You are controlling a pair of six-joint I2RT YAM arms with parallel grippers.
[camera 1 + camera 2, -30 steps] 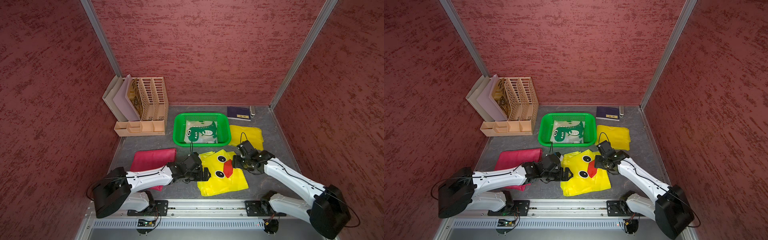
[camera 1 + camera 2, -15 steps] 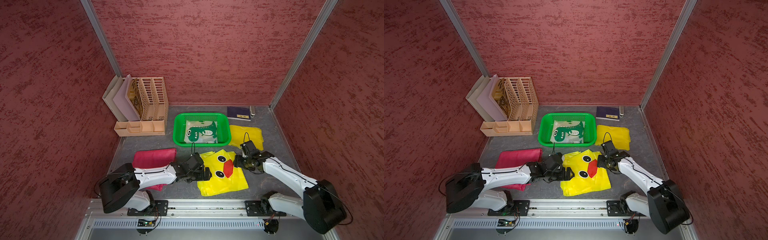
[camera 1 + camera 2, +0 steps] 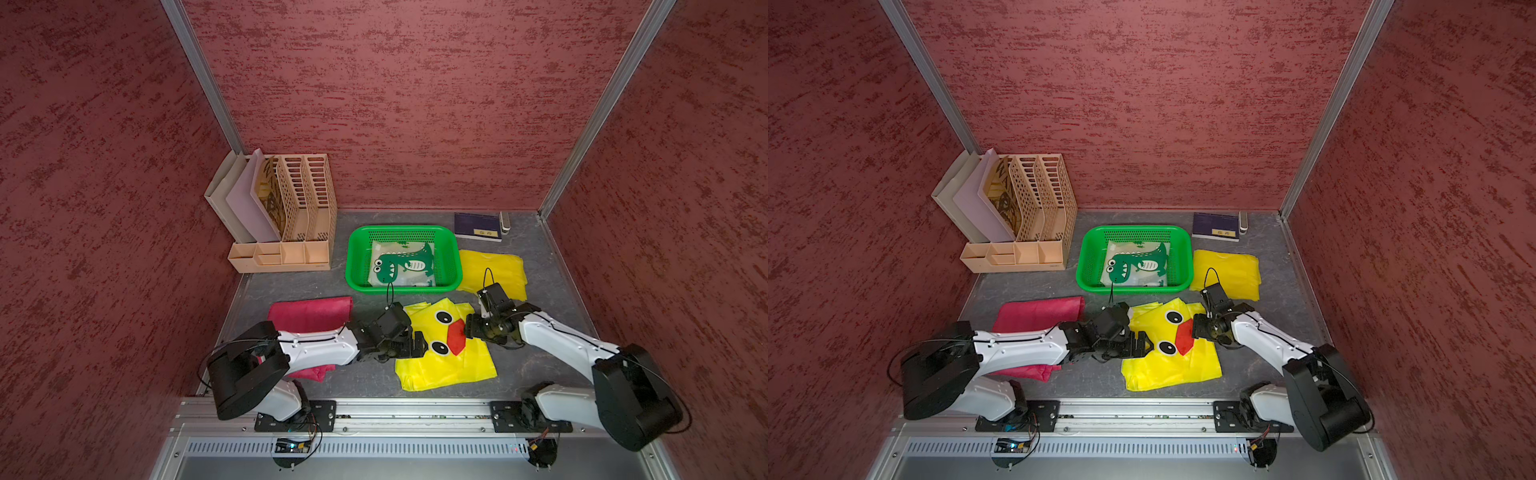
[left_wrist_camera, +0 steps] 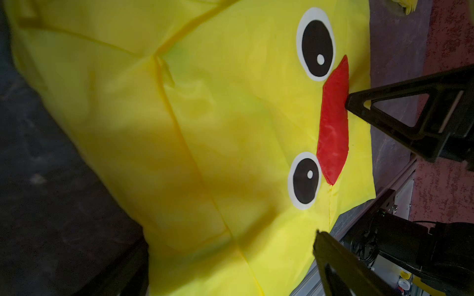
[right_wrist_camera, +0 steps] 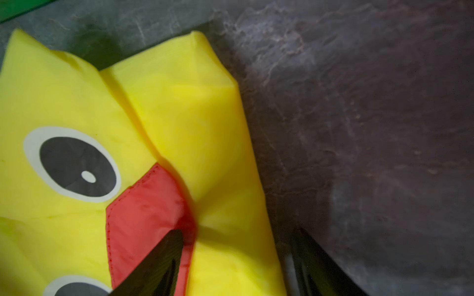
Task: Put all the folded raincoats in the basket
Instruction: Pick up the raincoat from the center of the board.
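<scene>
My left gripper is going to pick up the raincoat next by its side edge (image 3: 409,342), opposite the right gripper's beak-side edge. It will lay the folded raincoat (image 3: 444,360) in the basket, still folded.
A folded yellow raincoat with a duck face (image 3: 451,357) (image 3: 1173,361) lies flat on the dark table in front of the green basket (image 3: 357,266) (image 3: 1088,270). A dinosaur-print folded raincoat (image 3: 403,264) lies inside the basket. My left gripper (image 3: 417,347) (image 4: 230,256) is open at the duck raincoat's left edge, with the yellow fabric (image 4: 179,128) spanning between its jaws. My right gripper (image 3: 469,328) (image 5: 237,232) is open and straddles the right edge. One fingertip (image 5: 174,238) rests on the red beak (image 5: 143,210), the other on the table.
A red folded raincoat (image 3: 309,313) lies partly under my left arm. A plain yellow one (image 3: 492,270) lies right of the basket. A beige file organizer (image 3: 291,220) stands at the back left, a dark notebook (image 3: 478,226) at the back right. Red walls enclose the table.
My right gripper has come down a little onto the duck raincoat's right edge. The left arm has shifted slightly at the left edge. Both jaws keep the same opening.
</scene>
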